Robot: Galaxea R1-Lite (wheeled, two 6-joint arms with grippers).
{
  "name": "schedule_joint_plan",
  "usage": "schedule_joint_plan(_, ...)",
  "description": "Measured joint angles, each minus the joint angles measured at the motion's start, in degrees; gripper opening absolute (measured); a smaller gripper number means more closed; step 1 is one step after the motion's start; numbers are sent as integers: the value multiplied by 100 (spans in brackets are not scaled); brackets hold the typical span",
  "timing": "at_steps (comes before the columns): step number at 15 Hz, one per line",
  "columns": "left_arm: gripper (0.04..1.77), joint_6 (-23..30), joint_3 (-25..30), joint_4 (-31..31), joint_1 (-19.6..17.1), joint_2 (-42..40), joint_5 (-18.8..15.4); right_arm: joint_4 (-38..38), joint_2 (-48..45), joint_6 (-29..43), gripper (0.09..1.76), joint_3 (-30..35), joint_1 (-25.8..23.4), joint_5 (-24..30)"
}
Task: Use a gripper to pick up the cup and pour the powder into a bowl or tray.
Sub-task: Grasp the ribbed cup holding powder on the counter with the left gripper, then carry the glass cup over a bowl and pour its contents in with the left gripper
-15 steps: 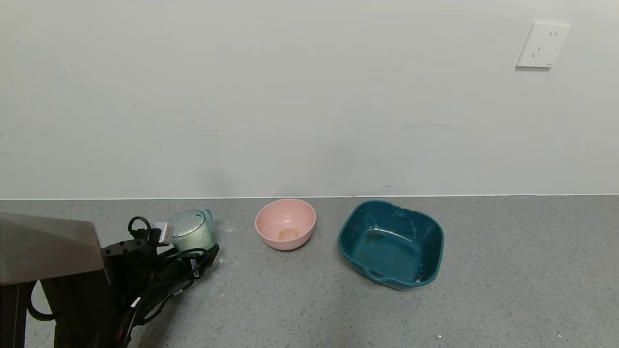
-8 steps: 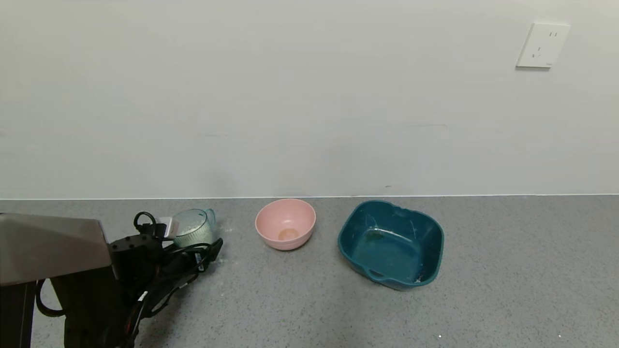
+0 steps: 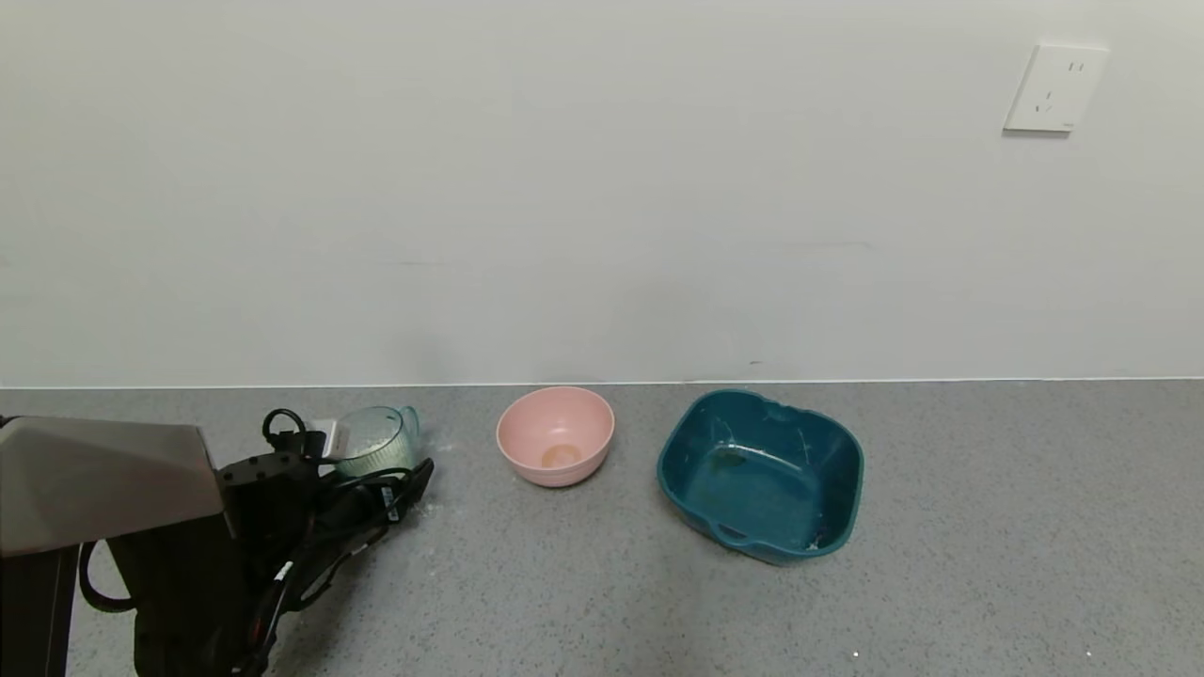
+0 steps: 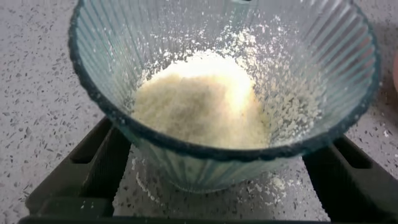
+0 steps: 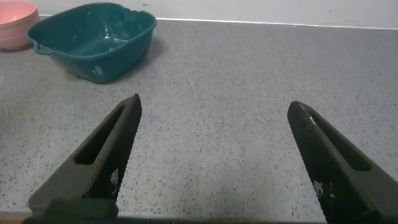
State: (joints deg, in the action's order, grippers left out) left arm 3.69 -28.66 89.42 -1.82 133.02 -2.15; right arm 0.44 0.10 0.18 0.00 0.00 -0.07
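Observation:
My left gripper closes on the cup now, since its fingers stand beside the cup's lower side [image 3: 375,453] [image 4: 211,168], around the cup's base. Closing now would catch the cup.
The ribbed blue-green cup [image 3: 374,438] stands on the grey counter at the left, its small handle toward the wall. White powder [image 4: 199,106] lies heaped in the bottom of the cup [image 4: 205,171], and specks cling to its wall. My left gripper [image 3: 376,463] is open, with the cup between its two black fingers [image 4: 102,165], low near its base. The pale pink bowl [image 3: 555,435] sits to the right of the cup and holds no powder. My right gripper [image 5: 214,102] is open and empty over bare counter, out of the head view.
A dark teal squarish tray [image 3: 760,475] with handles sits to the right of the bowl; it also shows in the right wrist view [image 5: 93,37]. The white wall runs close behind everything, with a socket [image 3: 1053,86] high on the right. A little powder is scattered near the cup.
My left arm has moved forward, so its fingers now reach further along the sides of the cup. The cup has been nudged slightly to the right; the bowl and tray stay in place.

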Motion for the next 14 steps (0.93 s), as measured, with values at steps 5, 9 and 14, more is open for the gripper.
schedule_joint_plan(5, 137, -1, -100, -1, -5, 57, 121, 0, -2, 0, 171, 0, 0, -2)
schedule_joint_plan(9, 130, -6, -80, 5, -9, 52, 105, 0, 0, 0, 171, 0, 0, 0)
schedule_joint_plan(14, 130, -4, -55, -6, -5, 18, 96, -2, 0, 0, 171, 0, 0, -2)
